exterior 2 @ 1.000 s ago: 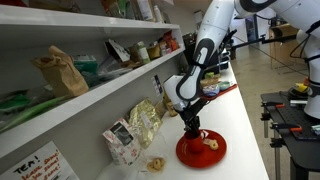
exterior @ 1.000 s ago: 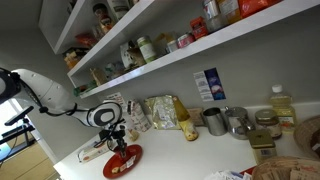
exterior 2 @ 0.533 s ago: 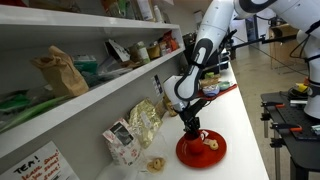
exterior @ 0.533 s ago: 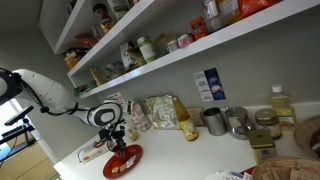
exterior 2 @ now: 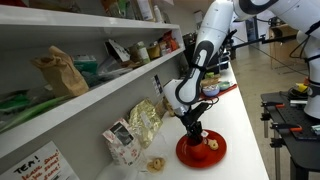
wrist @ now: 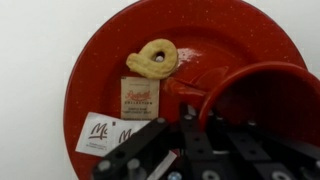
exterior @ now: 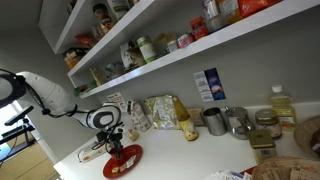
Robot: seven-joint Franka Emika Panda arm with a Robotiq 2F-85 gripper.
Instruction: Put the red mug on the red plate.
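Note:
The mug is upright and low over the top side of the red plate, beside the pale ring-shaped snack, so I need to open my gripper.
The red plate lies on the white counter and shows in both exterior views. On its face lie a pale ring-shaped snack and three small packets. The red mug stands upright over the plate's right part in the wrist view. My gripper points down at a slight tilt and is shut on the mug's rim, one finger inside and one outside. In the exterior views the gripper sits low over the plate and partly hides the mug.
Snack bags lean on the wall behind the plate. A yellow bottle, metal cups and jars stand further along the counter. A stocked shelf hangs above the counter, close to the arm.
The gripper with the mug has dropped slightly toward the plate. Nothing else has moved.

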